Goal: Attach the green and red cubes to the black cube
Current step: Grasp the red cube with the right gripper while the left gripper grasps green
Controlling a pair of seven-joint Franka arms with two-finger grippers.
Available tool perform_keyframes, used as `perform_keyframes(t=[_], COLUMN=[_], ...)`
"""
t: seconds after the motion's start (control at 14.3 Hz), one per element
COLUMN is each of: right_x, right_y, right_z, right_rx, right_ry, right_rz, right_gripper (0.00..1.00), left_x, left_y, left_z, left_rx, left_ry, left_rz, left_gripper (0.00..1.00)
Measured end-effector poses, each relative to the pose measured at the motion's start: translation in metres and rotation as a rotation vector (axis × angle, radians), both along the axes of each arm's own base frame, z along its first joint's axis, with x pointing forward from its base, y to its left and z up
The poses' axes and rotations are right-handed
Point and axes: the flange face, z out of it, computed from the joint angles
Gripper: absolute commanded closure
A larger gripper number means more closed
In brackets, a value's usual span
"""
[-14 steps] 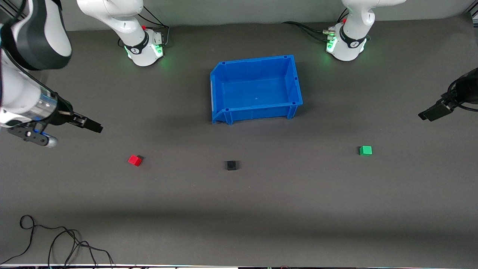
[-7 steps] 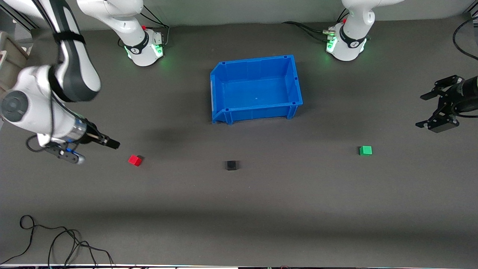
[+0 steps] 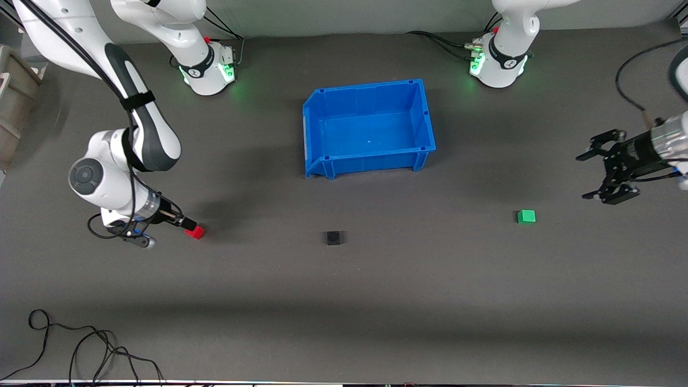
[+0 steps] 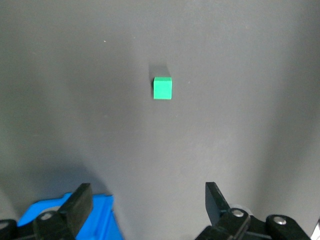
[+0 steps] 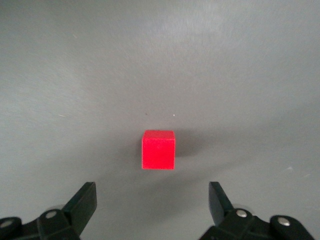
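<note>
My left gripper grips the green cube [image 3: 526, 216] by opposite sides next, to attach it to the black cube [image 3: 333, 237].
The red cube [image 3: 196, 232] lies on the dark table toward the right arm's end. My right gripper [image 3: 185, 221] is low, right beside it, and open. In the right wrist view the red cube [image 5: 158, 149] lies just ahead of the open gripper [image 5: 150, 200], not between the fingers. The black cube [image 3: 333, 237] sits alone mid-table, nearer the camera than the bin. The green cube [image 3: 526, 216] lies toward the left arm's end. My left gripper [image 3: 588, 176] is open and empty, apart from the green cube [image 4: 162, 88], which lies well ahead of the gripper [image 4: 148, 202].
An empty blue bin [image 3: 322, 105] stands mid-table, farther from the camera than the cubes. A loose black cable [image 3: 80, 344] lies at the near edge at the right arm's end. A beige box [image 3: 16, 102] stands off that end.
My right gripper has swung down and come up beside the red cube. My left gripper has moved in toward the green cube, with its fingers spread. The cubes have not moved.
</note>
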Motion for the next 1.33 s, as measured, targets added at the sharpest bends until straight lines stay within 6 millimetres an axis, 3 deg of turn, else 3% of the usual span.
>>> perform_keyframes(t=[0.21, 0.42, 0.63, 0.91, 1.19, 1.26, 1.33], right_x=[-0.003, -0.001, 0.001, 0.001, 0.003, 0.003, 0.005], right_y=[0.0, 0.0, 0.002, -0.005, -0.011, -0.011, -0.011], right_z=[-0.039, -0.066, -0.08, -0.082, -0.081, -0.08, -0.079], right_rx=[0.004, 0.009, 0.013, -0.007, -0.014, -0.014, -0.014], right_ry=[0.02, -0.009, -0.035, -0.04, -0.044, -0.047, -0.05], right_rz=[-0.002, -0.009, -0.021, -0.014, -0.021, -0.021, -0.021], right_gripper=[0.11, 0.11, 0.11, 0.2, 0.57, 0.74, 0.8], left_x=[-0.008, -0.002, 0.004, 0.005, 0.002, 0.001, 0.0], left_y=[0.009, 0.011, 0.001, -0.016, -0.017, -0.017, -0.017], left_z=[-0.054, -0.106, -0.156, -0.21, -0.242, -0.247, -0.252], left_rx=[-0.006, -0.006, 0.003, 0.041, 0.065, 0.068, 0.069], left_ry=[-0.013, -0.025, -0.021, -0.019, -0.025, -0.025, -0.024], left_rz=[0.084, 0.153, 0.182, 0.154, 0.091, 0.077, 0.064], left_gripper=[0.0, 0.0, 0.0, 0.0, 0.0, 0.0, 0.02])
